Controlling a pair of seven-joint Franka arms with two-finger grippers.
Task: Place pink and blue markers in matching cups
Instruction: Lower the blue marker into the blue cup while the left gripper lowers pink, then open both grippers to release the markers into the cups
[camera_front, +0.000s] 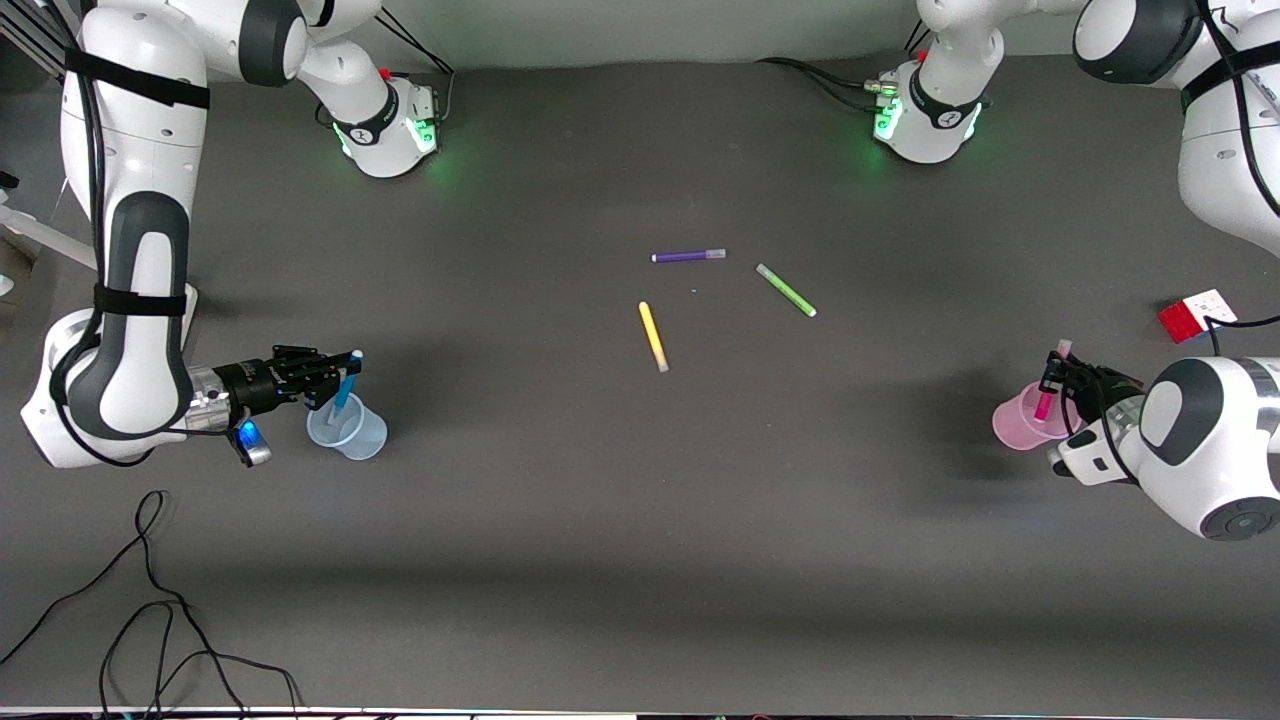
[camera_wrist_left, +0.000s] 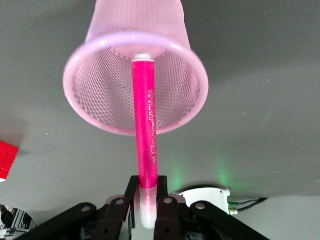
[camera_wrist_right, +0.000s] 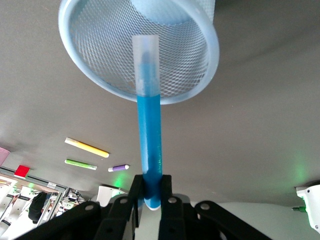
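Note:
The blue marker's pale end (camera_wrist_right: 146, 52) is inside the blue cup's rim (camera_wrist_right: 210, 60) in my right wrist view. The marker would stay inside, so my right gripper will open.
My right gripper (camera_front: 335, 380) is shut on the blue marker (camera_front: 343, 392) and holds it nearly upright, pale end down in the mouth of the pale blue cup (camera_front: 350, 432) at the right arm's end of the table. In the right wrist view the gripper (camera_wrist_right: 151, 192) grips the blue marker (camera_wrist_right: 150, 135) over the blue cup (camera_wrist_right: 100, 50). My left gripper (camera_front: 1060, 375) is shut on the pink marker (camera_front: 1046, 398), whose lower end is inside the pink cup (camera_front: 1015, 422) at the left arm's end. The left wrist view shows the gripper (camera_wrist_left: 148, 195), pink marker (camera_wrist_left: 146, 135) and pink cup (camera_wrist_left: 100, 100).
A yellow marker (camera_front: 653, 336), a green marker (camera_front: 786, 290) and a purple marker (camera_front: 688, 256) lie mid-table. A red and white cube (camera_front: 1196, 315) sits beside the left arm. Loose black cables (camera_front: 150, 600) lie near the front edge at the right arm's end.

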